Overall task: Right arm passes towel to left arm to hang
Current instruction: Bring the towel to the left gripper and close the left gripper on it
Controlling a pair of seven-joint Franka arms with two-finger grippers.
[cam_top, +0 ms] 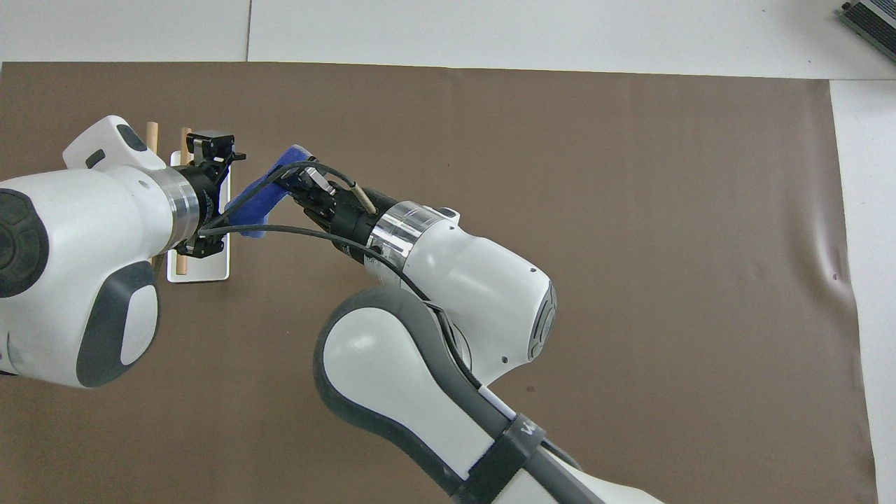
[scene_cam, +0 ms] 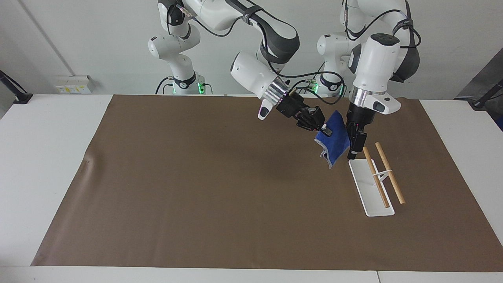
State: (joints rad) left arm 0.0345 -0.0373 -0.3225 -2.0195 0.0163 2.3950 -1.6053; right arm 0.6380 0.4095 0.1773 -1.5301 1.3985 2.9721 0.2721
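Note:
The left gripper pinches the towel by its free corner [cam_top: 239,220] next, since the right gripper stays shut on the towel's upper corner.
The towel [scene_cam: 336,145] [cam_top: 262,199], a small blue cloth with pale edging, hangs in the air over the brown mat [scene_cam: 196,177]. My right gripper [scene_cam: 325,131] [cam_top: 301,185] is shut on its upper corner. My left gripper [scene_cam: 355,147] [cam_top: 210,192] points straight down right beside the towel's edge that faces the left arm's end, with its jaws standing wide open. I cannot tell whether the fingers touch the cloth. The hanging rack [scene_cam: 369,196] [cam_top: 199,269], a white base carrying two wooden bars [scene_cam: 383,173], stands on the mat just below the left gripper.
The mat covers most of the white table [scene_cam: 47,157]. A black cable [cam_top: 294,231] loops from the right arm's wrist across the towel toward the left gripper. A grey device [cam_top: 871,17] lies at the table's corner farthest from the robots, at the right arm's end.

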